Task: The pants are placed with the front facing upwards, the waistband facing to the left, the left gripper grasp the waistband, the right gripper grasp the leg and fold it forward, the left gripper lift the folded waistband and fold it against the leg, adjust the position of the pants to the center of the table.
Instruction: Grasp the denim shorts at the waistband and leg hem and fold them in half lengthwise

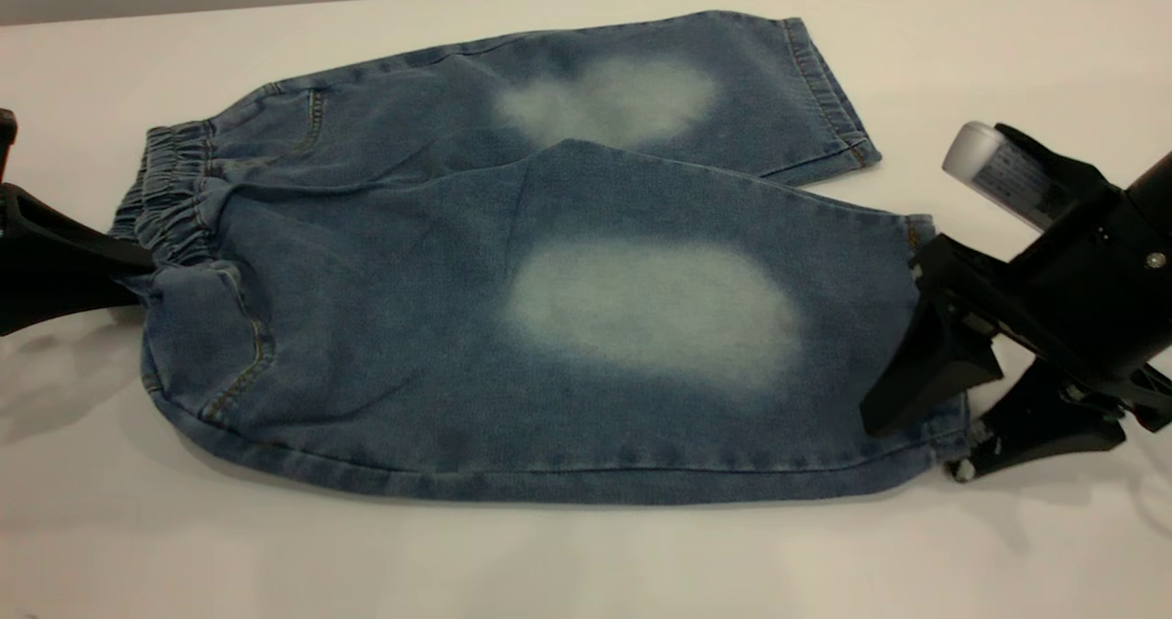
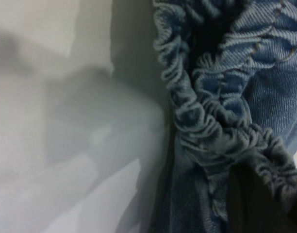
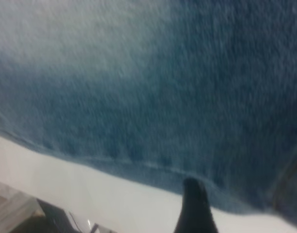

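Observation:
The right gripper grabs the blue denim pants by the near leg's hem (image 1: 952, 418) next. The leg then folds forward over its mate (image 1: 769, 103).
The blue denim pants (image 1: 549, 326) lie front up on the white table (image 1: 586, 564), with a pale patch on each leg. The ruffled waistband (image 1: 174, 207) points left. The near leg partly overlaps the far one. My left gripper (image 1: 137, 276) comes in from the left edge and is shut on the waistband (image 2: 211, 126); one dark finger (image 2: 250, 204) shows under the gathered cloth. My right gripper (image 1: 916, 445) is at the near leg's hem (image 1: 952, 418), open, one finger on top of the denim and the other low beside it. One fingertip (image 3: 192, 196) shows at the hem edge.
The table's far edge (image 1: 275, 5) runs behind the pants, with a grey wall beyond. Bare white tabletop lies in front of the pants and to the right behind my right arm (image 1: 1099, 271).

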Robot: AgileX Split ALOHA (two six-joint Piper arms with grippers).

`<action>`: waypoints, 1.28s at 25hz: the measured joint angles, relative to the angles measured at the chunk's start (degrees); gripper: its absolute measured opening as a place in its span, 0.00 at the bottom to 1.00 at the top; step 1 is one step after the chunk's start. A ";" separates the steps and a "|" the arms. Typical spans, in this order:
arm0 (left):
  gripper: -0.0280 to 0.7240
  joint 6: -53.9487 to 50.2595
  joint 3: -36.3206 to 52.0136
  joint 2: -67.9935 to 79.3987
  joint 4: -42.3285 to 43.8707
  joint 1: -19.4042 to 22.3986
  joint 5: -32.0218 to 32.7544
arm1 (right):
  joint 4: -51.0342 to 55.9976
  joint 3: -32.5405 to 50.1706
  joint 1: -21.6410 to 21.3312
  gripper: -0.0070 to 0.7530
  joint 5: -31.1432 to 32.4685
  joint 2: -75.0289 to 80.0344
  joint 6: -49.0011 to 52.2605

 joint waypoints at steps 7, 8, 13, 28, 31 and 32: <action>0.21 0.00 0.00 0.00 0.49 0.00 1.41 | 2.40 0.00 0.00 0.33 -2.34 0.05 -1.26; 0.21 0.05 0.00 0.00 0.58 0.00 1.89 | 2.26 0.00 0.00 0.25 -2.44 0.05 -1.26; 0.21 -0.04 0.00 -3.18 1.29 0.00 1.90 | 0.67 0.00 0.00 0.04 1.15 -1.66 -1.19; 0.21 -15.85 1.17 -18.51 16.55 -2.87 1.89 | -21.69 0.06 0.00 0.04 7.13 -24.36 19.61; 0.21 -18.85 3.23 -22.35 19.02 -5.24 1.95 | -27.30 0.06 0.00 0.04 10.46 -28.41 24.37; 0.21 -19.81 3.99 -23.79 19.15 -5.93 2.21 | -28.77 0.06 0.00 0.04 11.46 -29.55 25.41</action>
